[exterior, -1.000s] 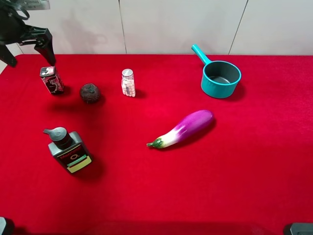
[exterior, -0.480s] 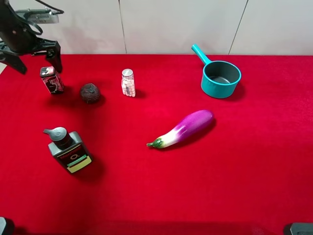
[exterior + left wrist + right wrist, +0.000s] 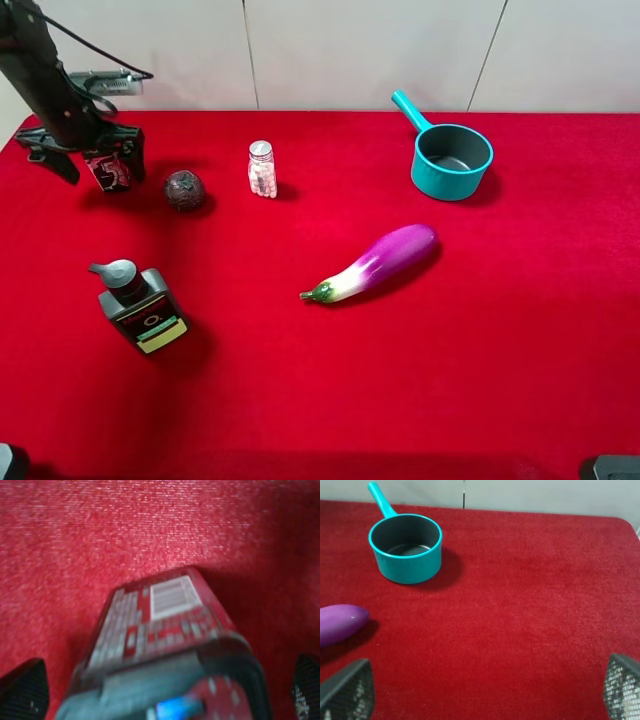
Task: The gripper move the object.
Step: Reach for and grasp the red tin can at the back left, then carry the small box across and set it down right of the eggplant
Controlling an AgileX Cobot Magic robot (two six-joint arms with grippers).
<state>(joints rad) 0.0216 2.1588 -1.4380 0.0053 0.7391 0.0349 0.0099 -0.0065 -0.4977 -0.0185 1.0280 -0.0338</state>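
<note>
The red and black tin is to be moved next, so the robot's left gripper needs to grip it by its barcode-labelled body (image 3: 110,172) (image 3: 165,612).
The small dark red and black tin (image 3: 109,172) stands on the red cloth at the far left. My left gripper (image 3: 98,163) is lowered over it, open, with one black finger (image 3: 58,165) on each side of it. The left wrist view shows the tin (image 3: 160,630) close up and blurred between the two fingertips (image 3: 22,690); I cannot tell whether they touch it. My right gripper (image 3: 482,690) is open and empty above bare cloth; it does not show in the exterior view.
A dark round ball (image 3: 184,189) sits just right of the tin. A small pill jar (image 3: 262,169), a teal saucepan (image 3: 452,160) (image 3: 406,547), an eggplant (image 3: 375,262) (image 3: 340,622) and a grey pump bottle (image 3: 140,307) lie on the cloth.
My left gripper came down and rightward from behind the tin and now straddles it. The tin and the other things have not moved.
</note>
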